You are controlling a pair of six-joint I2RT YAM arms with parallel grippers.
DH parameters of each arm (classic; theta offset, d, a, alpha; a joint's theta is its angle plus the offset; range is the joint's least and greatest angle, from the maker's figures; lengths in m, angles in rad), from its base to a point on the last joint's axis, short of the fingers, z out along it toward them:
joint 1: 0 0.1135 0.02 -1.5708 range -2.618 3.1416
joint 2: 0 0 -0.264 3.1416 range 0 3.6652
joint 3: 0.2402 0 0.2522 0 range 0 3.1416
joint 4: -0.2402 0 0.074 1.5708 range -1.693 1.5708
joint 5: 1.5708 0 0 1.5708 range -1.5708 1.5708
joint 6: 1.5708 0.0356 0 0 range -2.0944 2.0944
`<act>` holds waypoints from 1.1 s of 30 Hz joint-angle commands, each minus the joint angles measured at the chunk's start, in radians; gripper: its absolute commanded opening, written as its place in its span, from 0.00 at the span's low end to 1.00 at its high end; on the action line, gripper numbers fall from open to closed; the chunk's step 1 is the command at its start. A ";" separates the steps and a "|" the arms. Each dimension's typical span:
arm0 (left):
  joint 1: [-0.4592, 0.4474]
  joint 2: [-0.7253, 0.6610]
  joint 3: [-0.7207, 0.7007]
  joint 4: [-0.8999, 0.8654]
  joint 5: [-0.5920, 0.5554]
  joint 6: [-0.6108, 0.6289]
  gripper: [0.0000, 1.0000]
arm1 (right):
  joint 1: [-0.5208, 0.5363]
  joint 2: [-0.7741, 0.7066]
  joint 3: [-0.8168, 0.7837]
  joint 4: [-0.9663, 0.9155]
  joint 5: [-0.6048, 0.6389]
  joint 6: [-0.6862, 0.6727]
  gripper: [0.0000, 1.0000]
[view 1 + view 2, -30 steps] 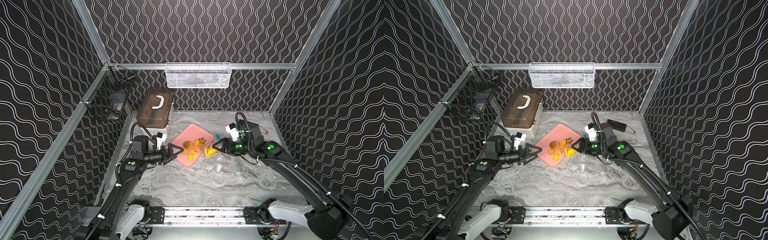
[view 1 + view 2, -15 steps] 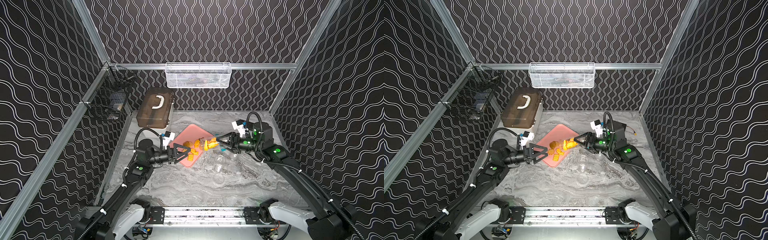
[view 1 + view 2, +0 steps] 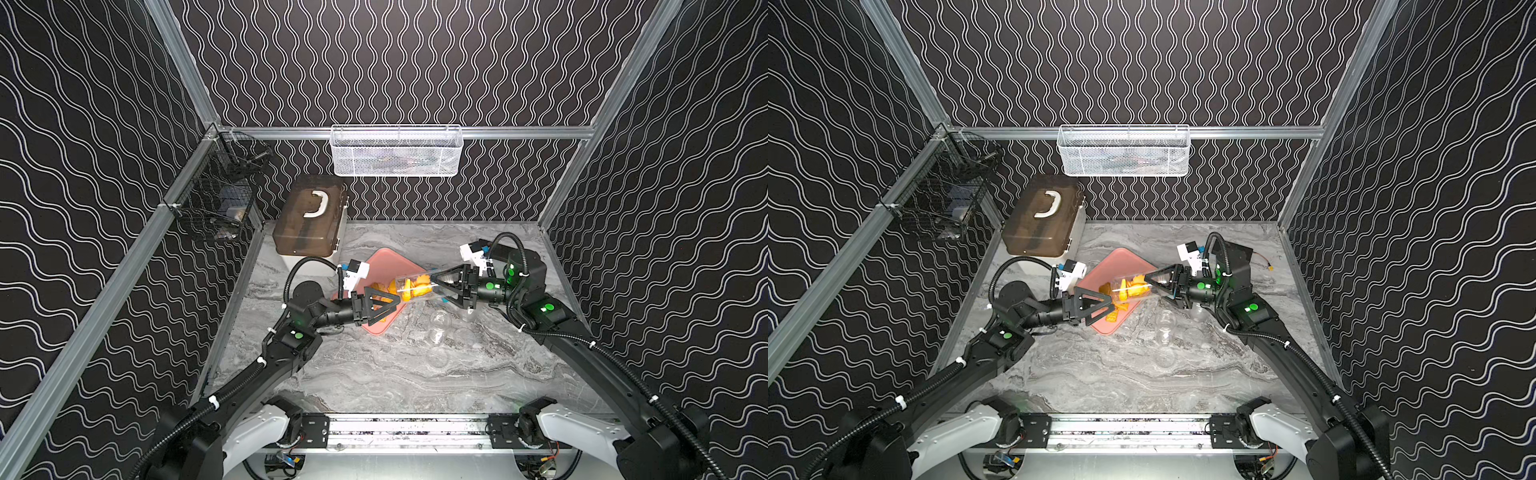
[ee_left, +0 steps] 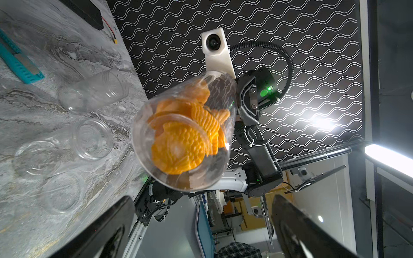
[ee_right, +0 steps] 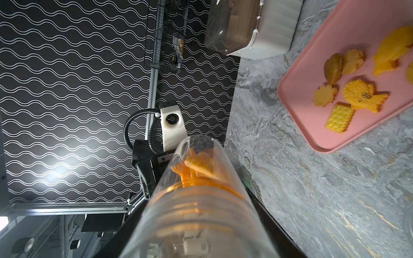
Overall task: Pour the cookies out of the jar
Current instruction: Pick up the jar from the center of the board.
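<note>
My left gripper grabs the jar's closed end around its sides next, so the lid at the other end can be taken off before pouring the cookies out.
My right gripper (image 3: 436, 286) (image 5: 196, 223) is shut on a clear jar (image 3: 413, 286) (image 3: 1129, 286) (image 5: 201, 189), held about level above the pink tray (image 3: 388, 259) (image 5: 312, 111). Several orange cookies (image 4: 185, 136) sit bunched in the jar's far half, toward the left gripper. More cookies (image 5: 357, 96) (image 3: 380, 286), orange-yellow and one brown, lie on the tray. My left gripper (image 3: 395, 302) (image 4: 201, 223) stands open at the jar's far end, its fingers (image 4: 100, 223) wide apart with nothing between them. In the left wrist view the jar (image 4: 185, 131) shows end-on.
Empty clear jars and lids (image 3: 440, 328) (image 4: 93, 89) lie on the marble table just right of the tray. A brown-lidded white box (image 3: 309, 220) stands at the back left. A black wire basket (image 3: 220, 195) and a white mesh basket (image 3: 397, 149) hang on the walls.
The left gripper has moved right over the tray to the jar's far end. The right arm has raised the jar from a downward tilt to about level.
</note>
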 commanded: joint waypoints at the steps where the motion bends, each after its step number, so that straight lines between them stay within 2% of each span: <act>1: -0.020 0.017 0.019 0.066 -0.029 -0.006 0.99 | 0.010 -0.011 0.000 0.097 -0.024 0.033 0.67; 11: -0.056 0.070 0.067 0.113 -0.054 -0.022 0.99 | 0.071 -0.004 0.003 0.088 -0.012 0.017 0.67; 17: -0.067 0.064 0.084 0.072 -0.059 -0.003 0.94 | 0.077 -0.003 -0.011 0.104 -0.007 0.022 0.67; 25: -0.070 0.071 0.056 0.155 -0.063 -0.062 0.89 | 0.077 0.003 -0.024 0.129 0.003 0.036 0.67; 33: -0.074 0.081 0.063 0.170 -0.056 -0.069 0.82 | 0.078 0.005 -0.041 0.149 -0.004 0.046 0.67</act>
